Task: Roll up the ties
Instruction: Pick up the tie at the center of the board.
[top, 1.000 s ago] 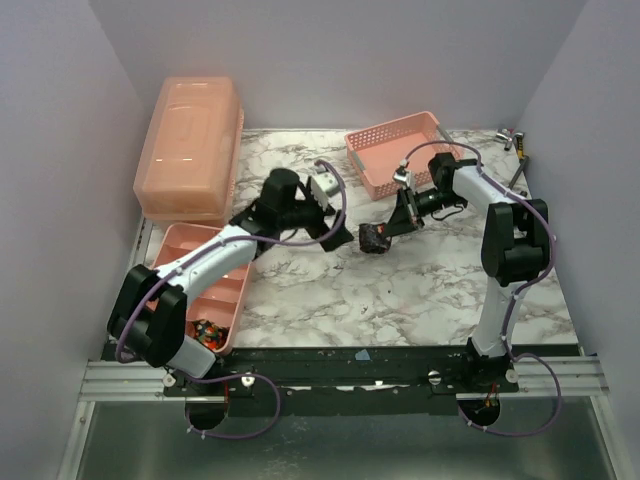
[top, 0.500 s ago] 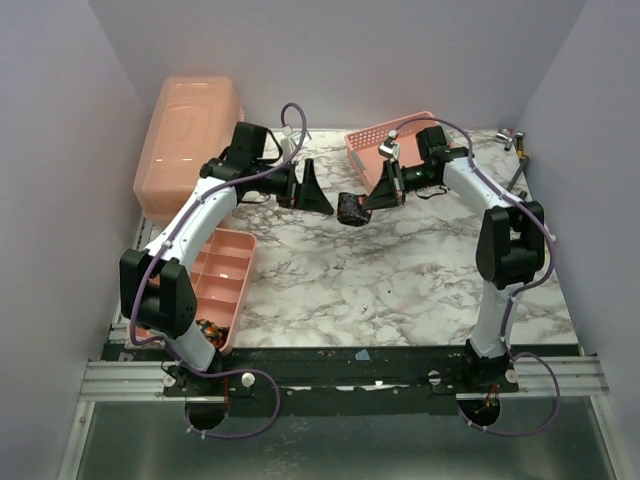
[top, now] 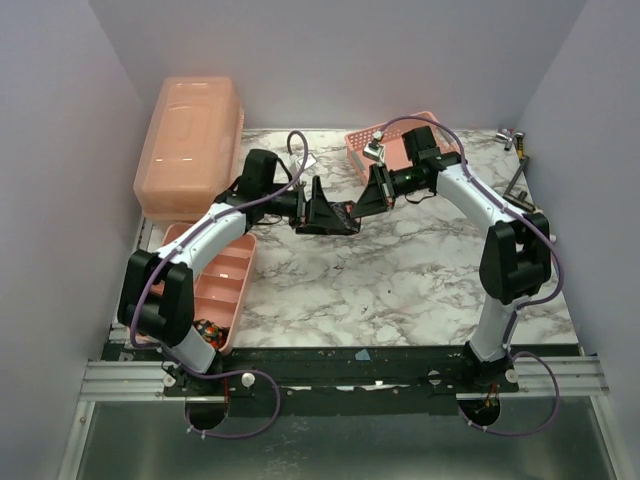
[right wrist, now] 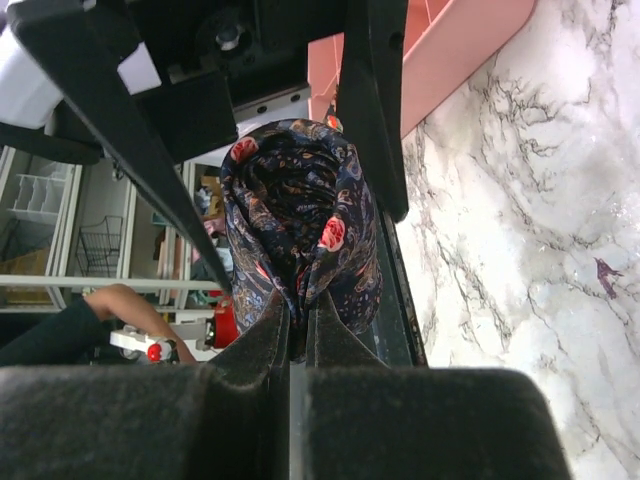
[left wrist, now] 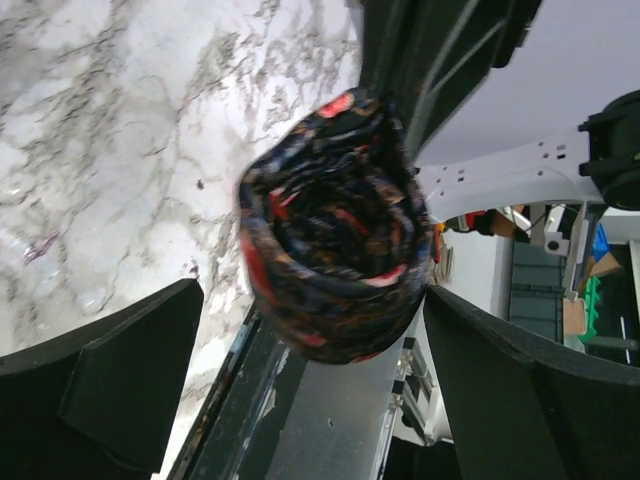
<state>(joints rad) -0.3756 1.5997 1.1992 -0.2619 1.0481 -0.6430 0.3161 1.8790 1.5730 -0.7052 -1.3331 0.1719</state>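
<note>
To set the tie, still rolled, into the tray, my left gripper next needs to grab the coil's sides, opposite my right gripper.
One tie is rolled into a dark coil with red and orange specks (right wrist: pixel 295 225). My right gripper (right wrist: pixel 298 325) is shut on the coil's fabric and holds it above the marble table near the middle back (top: pixel 347 212). My left gripper (left wrist: pixel 310 300) is open, with one finger (left wrist: pixel 100 390) on each side of the coil (left wrist: pixel 335 225) and gaps between them and it. In the top view the left gripper (top: pixel 330 215) and the right gripper (top: pixel 360 203) meet tip to tip at the coil.
A lidded pink box (top: pixel 190 145) stands at the back left. A pink compartment tray (top: pixel 215 285) lies at the front left with a dark speckled bundle (top: pixel 207 332) in its near end. A pink basket (top: pixel 395 150) sits behind the right gripper. Small tools (top: pixel 515 140) lie at the back right.
My left gripper has moved slightly and now straddles the coil. My right gripper has carried the coil slightly left and back.
</note>
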